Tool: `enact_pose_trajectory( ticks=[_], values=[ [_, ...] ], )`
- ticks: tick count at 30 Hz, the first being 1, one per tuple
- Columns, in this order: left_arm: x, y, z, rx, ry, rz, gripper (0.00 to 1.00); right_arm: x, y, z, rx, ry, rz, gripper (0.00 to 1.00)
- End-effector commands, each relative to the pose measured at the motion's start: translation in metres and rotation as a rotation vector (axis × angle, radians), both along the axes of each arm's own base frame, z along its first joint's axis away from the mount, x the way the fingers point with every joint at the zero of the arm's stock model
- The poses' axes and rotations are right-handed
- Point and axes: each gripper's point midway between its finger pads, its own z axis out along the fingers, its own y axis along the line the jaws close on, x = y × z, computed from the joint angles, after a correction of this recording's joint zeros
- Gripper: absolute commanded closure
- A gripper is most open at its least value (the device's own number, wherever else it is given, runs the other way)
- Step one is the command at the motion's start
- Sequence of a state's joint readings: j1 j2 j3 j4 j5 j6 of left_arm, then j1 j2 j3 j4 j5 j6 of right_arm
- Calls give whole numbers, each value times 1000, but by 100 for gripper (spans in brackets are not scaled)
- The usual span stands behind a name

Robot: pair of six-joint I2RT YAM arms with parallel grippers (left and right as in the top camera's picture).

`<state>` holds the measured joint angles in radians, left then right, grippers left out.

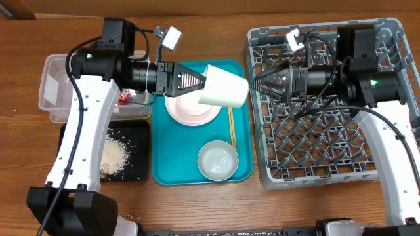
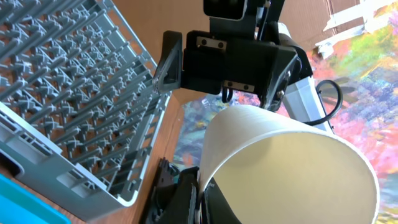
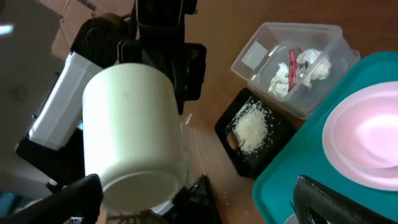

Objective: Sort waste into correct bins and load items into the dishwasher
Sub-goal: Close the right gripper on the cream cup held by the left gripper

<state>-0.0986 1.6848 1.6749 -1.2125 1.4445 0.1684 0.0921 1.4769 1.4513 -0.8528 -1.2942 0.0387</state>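
The robot's right gripper has to load the white cup opening-first into the rack, so it should grab the cup's base end and leave the cup's rim free.
My left gripper is shut on the rim of the small white cup and holds it on its side above the teal tray, base pointing right. In the left wrist view one finger is inside the cup. My right gripper is open and empty over the left edge of the grey dish rack, facing the cup's base; its fingers spread wide. The pink plate, a white bowl and chopsticks lie on the tray.
The teal tray sits mid-table. The clear tub at left holds napkins and the red wrapper. The black tray in front of it holds rice. The rack is right of the tray.
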Motion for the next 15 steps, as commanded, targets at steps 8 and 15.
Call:
enact_pose_trajectory(
  ticks=[8, 15],
  values=[
    [-11, -2, 10, -30, 17, -23, 96, -6, -1, 18, 23, 10, -2, 0],
    [-10, -2, 11, -34, 0, -24, 96, -32, 14, 32, 106, -115, 154, 0]
  ],
)
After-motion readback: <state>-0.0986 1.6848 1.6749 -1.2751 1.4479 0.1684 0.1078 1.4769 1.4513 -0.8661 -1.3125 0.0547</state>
